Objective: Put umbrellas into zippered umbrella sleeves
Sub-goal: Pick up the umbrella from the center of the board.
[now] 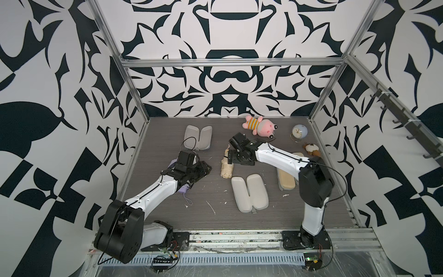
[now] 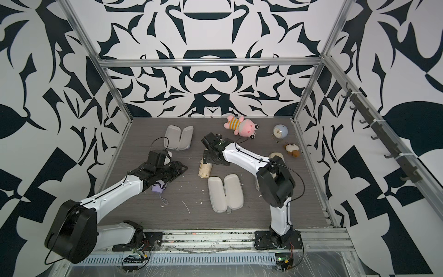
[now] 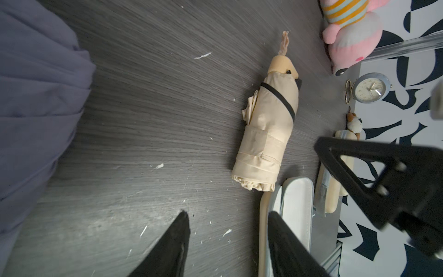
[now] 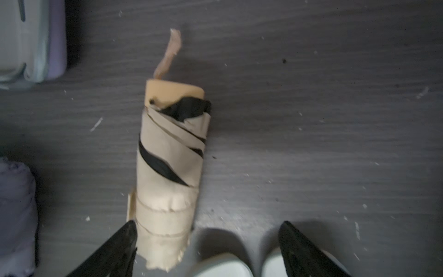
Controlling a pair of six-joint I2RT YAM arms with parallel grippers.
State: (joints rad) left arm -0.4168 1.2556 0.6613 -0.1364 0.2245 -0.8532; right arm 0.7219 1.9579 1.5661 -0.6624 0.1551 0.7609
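I should lay the umbrella lengthwise into the open sleeve, so next I should use my right gripper to grab across the wrapped fabric of the cream umbrella (image 1: 226, 169) near the handle.
A cream umbrella (image 1: 226, 169) (image 4: 167, 172) lies flat on the table, handle toward the back. My right gripper (image 4: 208, 230) (image 1: 229, 156) hangs open just above its fabric end, one fingertip (image 4: 129, 239) beside the fabric, and grips nothing. An open sleeve (image 1: 249, 193) (image 2: 225, 193) lies lining-up right in front of the umbrella. My left gripper (image 3: 227, 220) (image 1: 205, 169) is open and empty over bare table. A lavender umbrella (image 2: 159, 188) (image 3: 36, 96) lies under my left arm.
A second open sleeve (image 1: 198, 137) lies at the back left. A beige sleeve (image 1: 286, 179) sits at the right, partly hidden by my right arm. A pink plush toy (image 1: 261, 126), a small clock (image 1: 299, 132) and a small brown toy (image 1: 311, 150) stand at the back right.
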